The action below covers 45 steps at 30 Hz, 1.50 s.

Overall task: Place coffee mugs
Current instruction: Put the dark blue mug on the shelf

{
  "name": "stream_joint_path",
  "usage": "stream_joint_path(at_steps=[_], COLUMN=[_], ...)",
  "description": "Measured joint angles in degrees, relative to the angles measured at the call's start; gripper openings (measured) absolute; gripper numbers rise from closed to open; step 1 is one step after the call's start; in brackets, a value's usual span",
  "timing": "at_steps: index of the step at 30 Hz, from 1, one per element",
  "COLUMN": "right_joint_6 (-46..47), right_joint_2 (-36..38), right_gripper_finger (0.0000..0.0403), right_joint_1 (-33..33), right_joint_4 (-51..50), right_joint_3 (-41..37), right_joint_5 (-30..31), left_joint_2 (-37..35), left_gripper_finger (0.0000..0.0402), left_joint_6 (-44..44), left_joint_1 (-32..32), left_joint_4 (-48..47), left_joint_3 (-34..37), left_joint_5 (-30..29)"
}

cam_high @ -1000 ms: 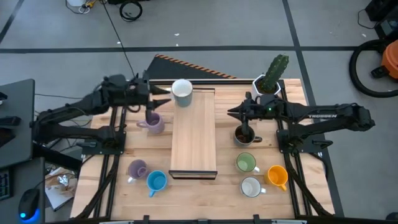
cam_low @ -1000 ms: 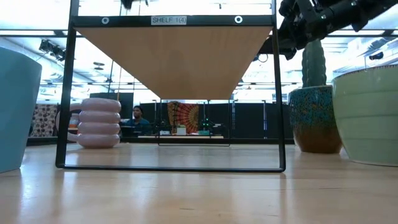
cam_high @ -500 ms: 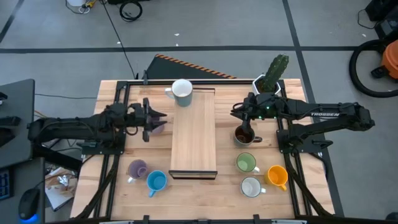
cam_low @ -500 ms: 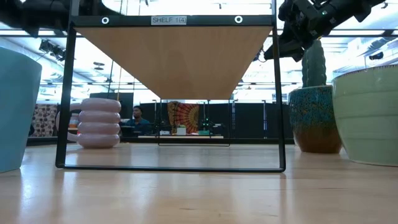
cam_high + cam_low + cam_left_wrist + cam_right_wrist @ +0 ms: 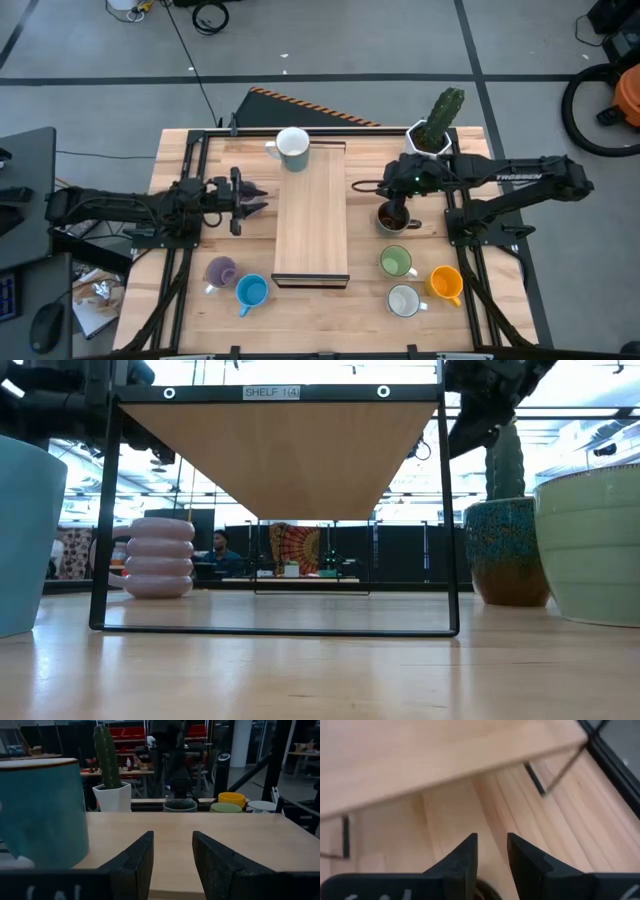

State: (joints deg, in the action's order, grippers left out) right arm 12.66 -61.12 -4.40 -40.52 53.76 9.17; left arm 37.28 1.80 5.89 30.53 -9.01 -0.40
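Next, my right gripper grabs the dark brown mug by its handle (image 5: 414, 225) to place the mug on the shelf (image 5: 311, 215).
A wooden shelf (image 5: 311, 215) on a black frame stands mid-table. One mug (image 5: 292, 148), white from above and teal-sided in the left wrist view (image 5: 42, 812), sits on its far end. My left gripper (image 5: 258, 195) hovers open beside the shelf's left edge, at shelf-top height (image 5: 172, 852), above a ribbed lilac mug (image 5: 160, 557) standing on the table. My right gripper (image 5: 382, 189) is open and points at the shelf's right edge (image 5: 491, 852), above and just left of the dark brown mug (image 5: 392, 215). Neither gripper touches anything.
On the near left stand a second lilac mug (image 5: 220, 270) and a blue mug (image 5: 251, 291). Green (image 5: 396, 262), white (image 5: 403, 300) and orange (image 5: 446, 283) mugs stand near right. A cactus in a white pot (image 5: 432, 135) is at the far right. Most of the shelf top is bare.
My left gripper has drawn away from the mug on the shelf's far end, moving toward the near edge and slightly left, and now hangs over the ribbed lilac mug. My right gripper has tipped downward and shifted slightly right, away from the shelf. The mugs have stayed where they were.
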Motion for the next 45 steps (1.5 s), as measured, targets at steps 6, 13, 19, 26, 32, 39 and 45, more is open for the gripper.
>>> stream_joint_path(at_steps=[6,13,19,26,32,39,45], right_joint_6=[2.7,10.8,13.1,15.5,16.7,15.5,13.5], right_joint_2=[-5.2,-11.3,-12.3,-9.3,-6.9,-6.8,-6.8], right_gripper_finger=[0.0142,0.0155,0.0155,0.0153,0.0151,0.0151,0.0139], right_joint_1=[2.1,2.7,5.5,6.7,6.7,6.7,6.5], right_joint_4=[-11.1,-27.5,-35.8,-34.5,-28.4,-22.4,-19.6], right_joint_3=[7.0,10.8,10.3,1.5,-4.4,-8.3,-10.1], right_joint_5=[1.3,-3.7,-6.8,-10.2,-12.9,-12.9,-12.2], left_joint_2=[0.1,0.2,0.2,0.2,0.2,0.2,0.2], left_gripper_finger=[0.0141,0.0141,0.0141,0.0141,0.0141,0.0141,0.0141], left_joint_6=[-1.4,-3.1,-3.2,-4.3,-4.3,-4.6,-4.6], left_joint_1=[0.0,0.0,0.0,0.0,0.0,0.0,0.0], left_joint_4=[-0.7,-1.3,-1.3,-1.7,-1.7,-1.7,-1.7], left_joint_3=[0.9,0.9,0.9,0.9,0.9,0.9,0.9], left_joint_5=[0.0,0.0,0.0,0.0,0.0,0.0,0.0])
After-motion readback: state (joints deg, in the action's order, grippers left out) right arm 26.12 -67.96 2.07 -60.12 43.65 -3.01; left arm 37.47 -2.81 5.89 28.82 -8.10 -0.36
